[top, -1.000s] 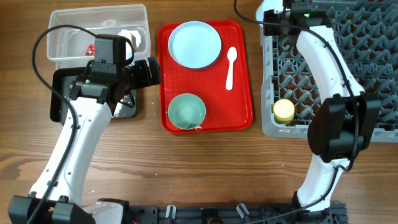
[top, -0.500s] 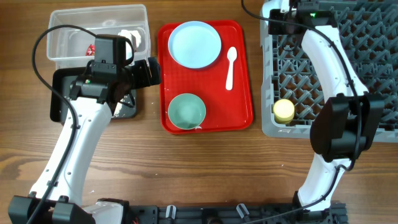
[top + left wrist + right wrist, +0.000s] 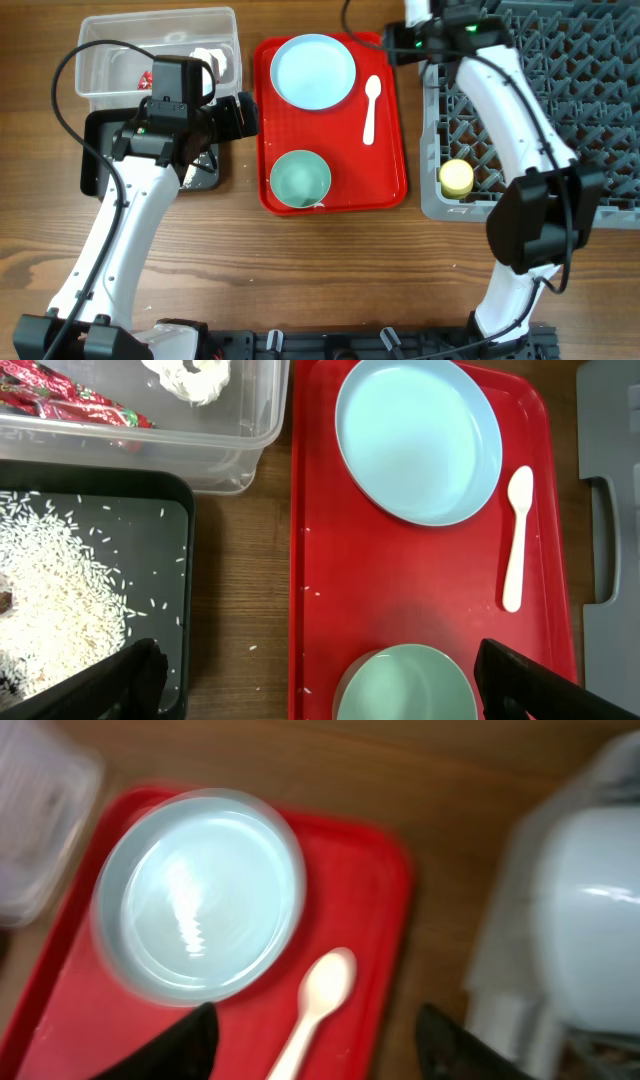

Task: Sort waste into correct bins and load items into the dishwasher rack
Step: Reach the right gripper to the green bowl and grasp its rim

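Next, my right gripper grabs the mint-green bowl (image 3: 300, 178) by its rim facing the grey rack, which leaves the opposite edge free to load.
The light-blue plate (image 3: 313, 69), white spoon (image 3: 370, 108) and mint-green bowl (image 3: 300, 178) lie on the red tray (image 3: 392, 160). The yellow cup (image 3: 457, 178) stands in the grey rack (image 3: 600, 100). My right gripper (image 3: 397, 42) is open and empty above the tray's far right corner. Its blurred wrist view shows it (image 3: 325, 1055) over the spoon (image 3: 318, 995), with the plate (image 3: 200, 895) to the left and a pale blue bowl (image 3: 590, 920) in the rack. My left gripper (image 3: 243, 114) is open and empty, between black bin and tray (image 3: 320, 695). The wrapper (image 3: 70, 405) and tissue (image 3: 195, 377) lie in the clear bin (image 3: 110, 40). Rice (image 3: 50, 590) lies in the black bin (image 3: 95, 150).
A few rice grains are scattered on the wood between the black bin and the tray (image 3: 250, 648). The rack's grey handle edge (image 3: 600, 540) stands just right of the tray. The bowl in the rack is hidden under my right arm in the overhead view.
My right arm has swung left from over the rack's far left corner to the tray's far right corner. The left arm and all objects except the pale blue bowl, which shifted slightly right into the rack, have not moved.
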Robot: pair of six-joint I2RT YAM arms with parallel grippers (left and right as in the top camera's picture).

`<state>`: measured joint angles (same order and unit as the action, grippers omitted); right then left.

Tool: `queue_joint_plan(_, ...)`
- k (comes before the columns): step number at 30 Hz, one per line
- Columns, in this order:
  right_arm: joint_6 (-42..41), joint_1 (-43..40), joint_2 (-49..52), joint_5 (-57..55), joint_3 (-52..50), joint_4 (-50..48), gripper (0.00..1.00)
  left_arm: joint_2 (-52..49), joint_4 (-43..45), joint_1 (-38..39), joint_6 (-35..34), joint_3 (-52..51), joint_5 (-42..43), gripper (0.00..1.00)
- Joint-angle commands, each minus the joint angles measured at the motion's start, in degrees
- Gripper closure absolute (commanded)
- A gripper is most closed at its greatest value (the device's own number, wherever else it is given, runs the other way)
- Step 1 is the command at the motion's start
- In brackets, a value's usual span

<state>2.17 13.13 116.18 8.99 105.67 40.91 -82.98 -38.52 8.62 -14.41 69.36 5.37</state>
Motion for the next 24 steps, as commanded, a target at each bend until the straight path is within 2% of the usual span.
queue_joint_plan(1,-4.5,5.9,1.4,10.0,0.0,7.0,0.29,-0.5,0.2,0.1,0.7,0.3,-0.8,0.00)
queue_joint_plan(5,-14.4,10.7,2.6,14.3,-3.0,15.7,0.29,-0.5,0.2,0.1,0.7,0.3,-0.8,0.00)
queue_joint_plan(11,-22.8,16.2,2.6,12.8,-14.8,11.8,0.30,-0.5,0.2,0.1,0.7,0.3,-0.8,0.00)
queue_joint_plan(16,-25.6,16.1,2.6,13.2,-18.4,9.6,0.37,-0.5,0.2,0.1,0.7,0.3,-0.7,0.00)
queue_joint_plan(23,-26.4,16.2,3.6,13.4,-18.4,9.5,0.79,-0.5,0.2,0.1,0.7,0.3,-0.7,0.00)
queue_joint_plan(24,-26.4,16.2,3.9,13.8,-18.4,9.5,0.80,-0.5,0.2,0.1,0.7,0.3,-0.7,0.00)
